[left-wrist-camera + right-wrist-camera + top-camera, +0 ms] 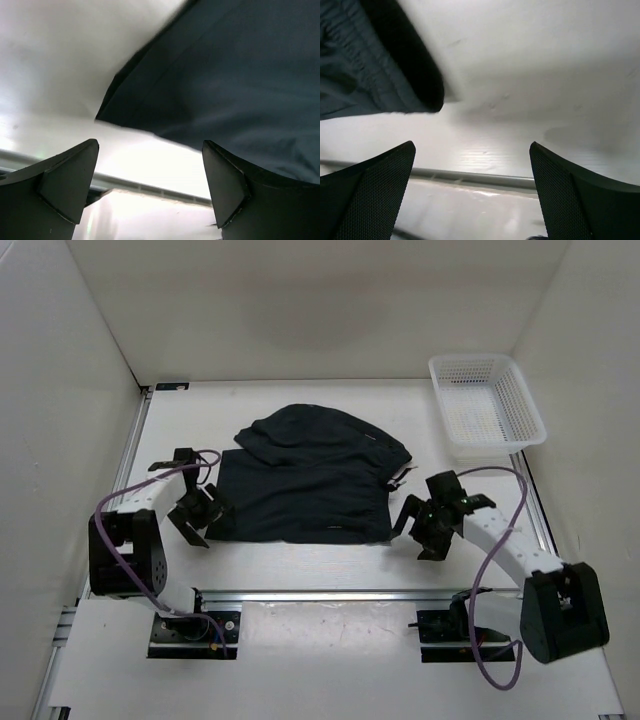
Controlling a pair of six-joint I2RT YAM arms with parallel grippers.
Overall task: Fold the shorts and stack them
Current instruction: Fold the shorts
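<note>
Next, my right gripper grabs the shorts (310,480) by the near waistband corner (384,537), so that both grippers get to spread the shorts' near edge for folding.
The dark navy shorts (310,480) lie on the white table in the middle, their far part bunched and folded over. My left gripper (198,517) is open and empty at the shorts' near left corner; the left wrist view shows that corner (225,90) just beyond the fingers. My right gripper (424,528) is open and empty just right of the shorts' near right corner; the right wrist view shows the waistband edge (370,65) at upper left, apart from the fingers.
A white plastic mesh basket (487,400) stands at the back right. White walls enclose the table on three sides. A metal rail (330,594) runs along the near edge by the arm bases.
</note>
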